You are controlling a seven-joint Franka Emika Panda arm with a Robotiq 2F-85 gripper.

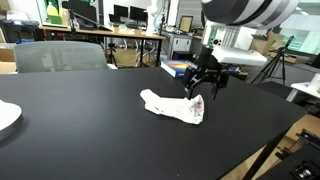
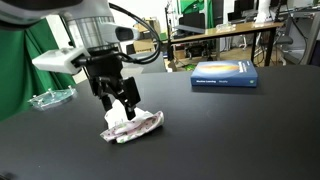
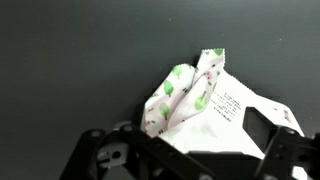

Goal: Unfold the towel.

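Observation:
My gripper is about to grab the towel (image 1: 168,104) by the raised printed fold (image 1: 197,108) at its one end. The bunched rest will then be free to drop open and unfold.
The towel (image 1: 168,104) is a small white cloth with tiny speckles, lying bunched and folded on the black table (image 1: 90,135). It also shows in the other exterior view (image 2: 138,124) and in the wrist view (image 3: 195,95), where one fold stands up and shows green and reddish prints. My gripper (image 1: 199,93) hangs over one end of the towel, fingertips low at the cloth (image 2: 118,104). In the wrist view the fingers (image 3: 185,140) stand wide apart with the towel between them, so the gripper is open and straddles the cloth.
A blue book (image 2: 225,73) lies on the table farther back. A white plate (image 1: 5,115) sits at one table edge, and a clear plate-like object (image 2: 50,97) at another. A grey chair (image 1: 60,55) stands behind the table. The table's edge runs well away from the towel (image 1: 270,140).

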